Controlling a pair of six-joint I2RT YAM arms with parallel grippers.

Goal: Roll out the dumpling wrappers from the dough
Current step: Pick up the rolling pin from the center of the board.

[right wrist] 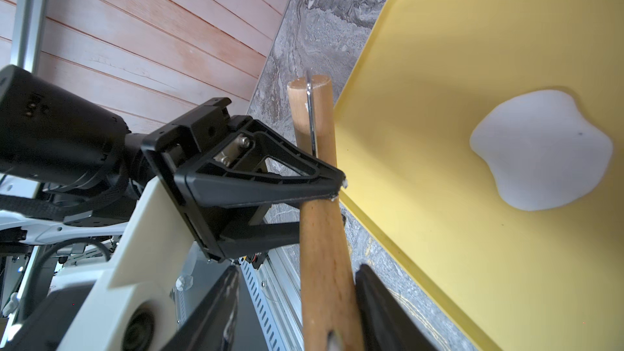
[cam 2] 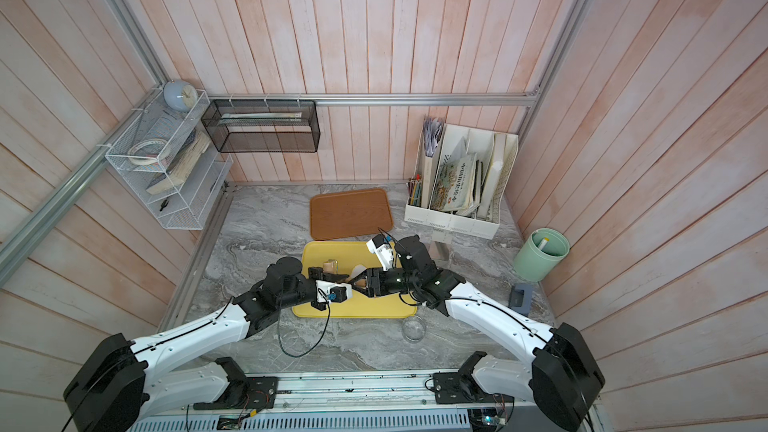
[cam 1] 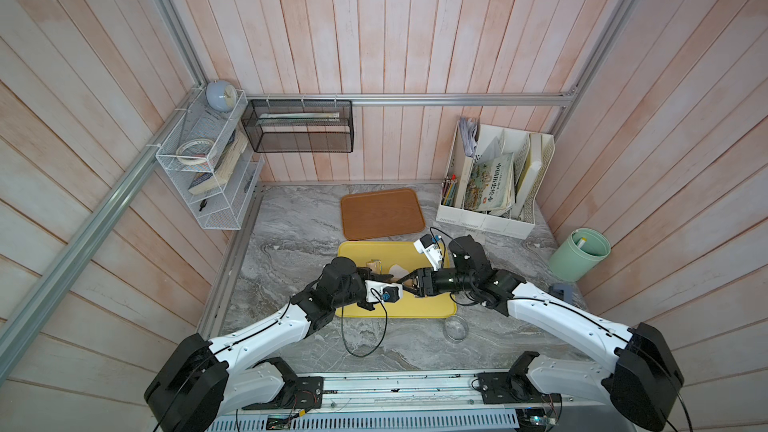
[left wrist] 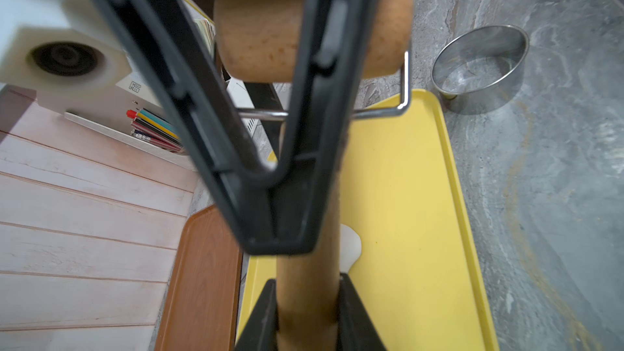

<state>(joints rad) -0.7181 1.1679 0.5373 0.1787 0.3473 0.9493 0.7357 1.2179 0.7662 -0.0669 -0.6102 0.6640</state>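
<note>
My right gripper grabs the wooden handle [right wrist: 320,248] next, at the handle's end away from the roller, since that leaves the roller free to roll out dough.
Over the yellow tray [cam 1: 415,309] both grippers meet on a wooden roller [left wrist: 314,28] with a long wooden handle [right wrist: 320,248]. My left gripper [left wrist: 307,315] is shut on the handle. My right gripper [right wrist: 297,275] is open around the same handle: one finger rests against it and the other stands well apart. The dough [right wrist: 540,150] is a flattish white blob with a wavy outline lying on the tray just behind the grippers, partly hidden by the handle in the left wrist view. No dumpling wrappers are in view.
A brown tray [cam 1: 381,214] lies behind the yellow one. A steel ring [cam 1: 456,328] stands on the marble off the tray's front right corner. A white organizer [cam 1: 490,184] with books is at the back right, and a green bin [cam 1: 579,253] is beside it.
</note>
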